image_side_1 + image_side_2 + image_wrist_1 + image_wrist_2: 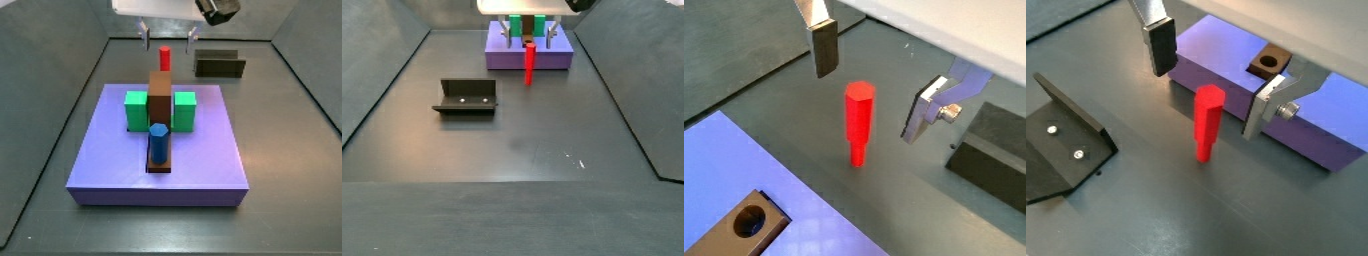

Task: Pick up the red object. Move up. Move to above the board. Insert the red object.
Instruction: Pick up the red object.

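My gripper grabs the red object by its top (164, 50) next, to insert it in the board (160, 105).
The red object (859, 118) (1207, 120) is a slim red peg standing upright on the grey floor, just off the purple platform's end. My gripper (869, 103) (1207, 100) is open above it, one finger (823, 50) on each side, and neither touches it. In both side views the gripper (168, 40) (529, 36) hangs with its fingertips about level with the top of the red object (164, 58) (531, 62). The board (160, 105) is a narrow brown slab between two green blocks (136, 110). One end with a hole shows in both wrist views (744, 222) (1268, 62).
The board lies on a large purple platform (201, 160) (1300, 120) (738, 160) (556, 62). A blue peg (158, 143) stands in the board's near end. The fixture (466, 97) (1060, 140) (219, 66) (998, 150) stands on the floor to one side. Grey walls enclose the floor.
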Robot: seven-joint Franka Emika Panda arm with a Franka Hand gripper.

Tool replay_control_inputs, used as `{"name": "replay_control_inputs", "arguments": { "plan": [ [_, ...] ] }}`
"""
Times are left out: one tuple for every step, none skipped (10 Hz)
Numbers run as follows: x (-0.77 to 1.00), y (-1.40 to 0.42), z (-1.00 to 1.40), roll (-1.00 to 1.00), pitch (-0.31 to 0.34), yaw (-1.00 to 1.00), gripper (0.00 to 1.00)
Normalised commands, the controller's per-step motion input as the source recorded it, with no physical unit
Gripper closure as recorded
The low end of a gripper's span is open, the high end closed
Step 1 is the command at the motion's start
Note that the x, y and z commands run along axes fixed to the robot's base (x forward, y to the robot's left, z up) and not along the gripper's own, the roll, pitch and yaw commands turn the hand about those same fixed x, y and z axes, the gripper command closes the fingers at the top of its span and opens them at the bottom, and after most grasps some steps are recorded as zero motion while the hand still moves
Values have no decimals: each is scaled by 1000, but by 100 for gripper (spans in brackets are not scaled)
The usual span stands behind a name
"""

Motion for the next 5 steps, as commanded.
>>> {"name": "replay_control_inputs", "arguments": {
  "plan": [
    [-40,0,-303,0,-43,-23,0],
    [-20,14,-317,0,-44,0,0],
    [-6,0,-331,0,-51,0,0],
    [0,3,-263,37,-29,0,0],
    [0,23,-171,70,0,0,0]
  ]
}}
